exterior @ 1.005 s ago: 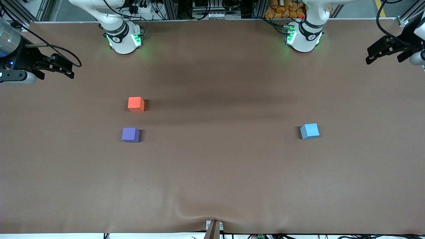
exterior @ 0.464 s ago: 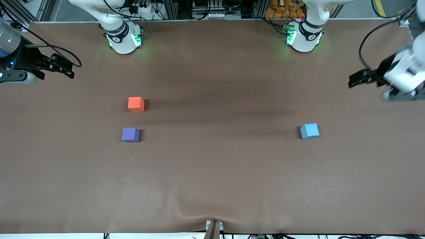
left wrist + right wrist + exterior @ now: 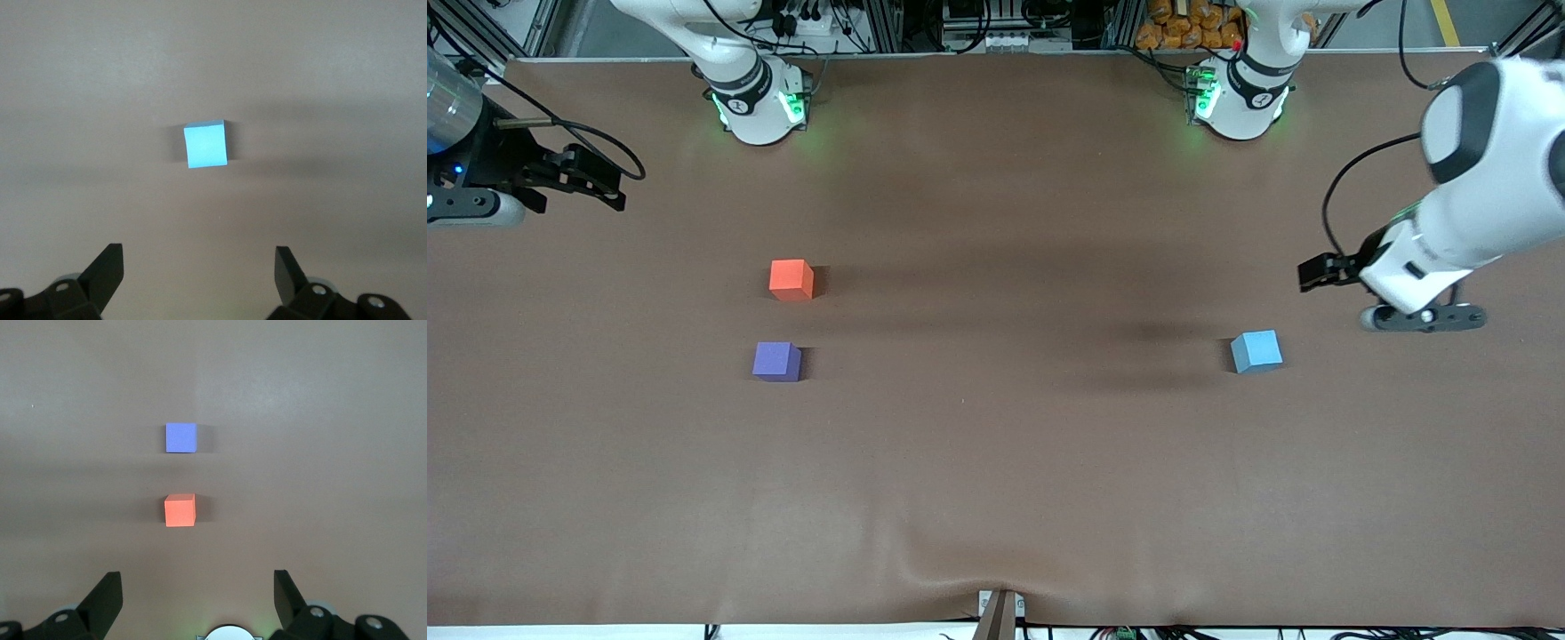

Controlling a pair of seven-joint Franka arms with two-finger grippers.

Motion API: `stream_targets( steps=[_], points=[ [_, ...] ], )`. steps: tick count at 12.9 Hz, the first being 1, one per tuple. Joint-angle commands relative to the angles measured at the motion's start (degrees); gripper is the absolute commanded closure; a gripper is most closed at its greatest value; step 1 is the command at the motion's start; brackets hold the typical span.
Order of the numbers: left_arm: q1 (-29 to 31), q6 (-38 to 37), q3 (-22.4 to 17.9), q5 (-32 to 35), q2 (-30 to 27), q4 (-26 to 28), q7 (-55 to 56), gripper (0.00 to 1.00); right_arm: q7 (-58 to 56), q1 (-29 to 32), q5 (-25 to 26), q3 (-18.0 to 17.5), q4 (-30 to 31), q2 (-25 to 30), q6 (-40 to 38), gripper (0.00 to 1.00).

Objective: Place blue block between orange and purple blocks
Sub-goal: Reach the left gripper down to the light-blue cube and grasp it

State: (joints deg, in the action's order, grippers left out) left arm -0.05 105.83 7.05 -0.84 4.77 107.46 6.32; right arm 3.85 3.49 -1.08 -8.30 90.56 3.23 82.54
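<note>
I will next grab the blue block (image 3: 1256,351) by its opposite sides with my left gripper, so that it can fill the gap between the orange and purple blocks.
The blue block (image 3: 1256,351) sits on the brown table toward the left arm's end; it also shows in the left wrist view (image 3: 205,145). My left gripper (image 3: 1318,273) hangs open and empty over the table close beside the block, apart from it, with its jaws wide (image 3: 199,267). The orange block (image 3: 791,279) and the purple block (image 3: 775,361) sit toward the right arm's end, with a small gap between them; the purple one is nearer the front camera. Both show in the right wrist view, orange (image 3: 180,510) and purple (image 3: 181,438). My right gripper (image 3: 609,185) waits open and empty (image 3: 198,590) at that end.
The two arm bases (image 3: 760,102) (image 3: 1236,98) stand along the table's back edge. The brown cloth (image 3: 996,462) has a wrinkle by a small bracket (image 3: 999,613) at the front edge.
My left arm has swung in from the table's end toward the blue block, its gripper still open. The right arm and all three blocks have not moved.
</note>
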Motion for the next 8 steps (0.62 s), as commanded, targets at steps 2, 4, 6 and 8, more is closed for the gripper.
stream_targets(
  steps=[2,4,6,8],
  points=[
    [0.2,13.8,1.2,-0.4,-1.6,13.0,-1.0,0.00,-0.2,1.3,-0.9,-0.7,0.1,0.6,-0.4,0.00],
    [0.7,20.1,1.2,-0.3,0.8,16.8,-1.0,0.00,-0.2,1.2,-0.9,-0.7,0.1,0.6,-0.3,0.00],
    [1.6,26.7,1.1,-0.3,3.1,19.8,-0.9,0.00,-0.3,1.3,-0.9,-0.7,0.1,0.6,-0.3,0.00],
    [2.7,32.1,1.1,-0.3,5.9,21.0,-0.4,0.00,-0.3,1.2,-0.9,-0.7,0.1,0.6,-0.4,0.00]
  ],
)
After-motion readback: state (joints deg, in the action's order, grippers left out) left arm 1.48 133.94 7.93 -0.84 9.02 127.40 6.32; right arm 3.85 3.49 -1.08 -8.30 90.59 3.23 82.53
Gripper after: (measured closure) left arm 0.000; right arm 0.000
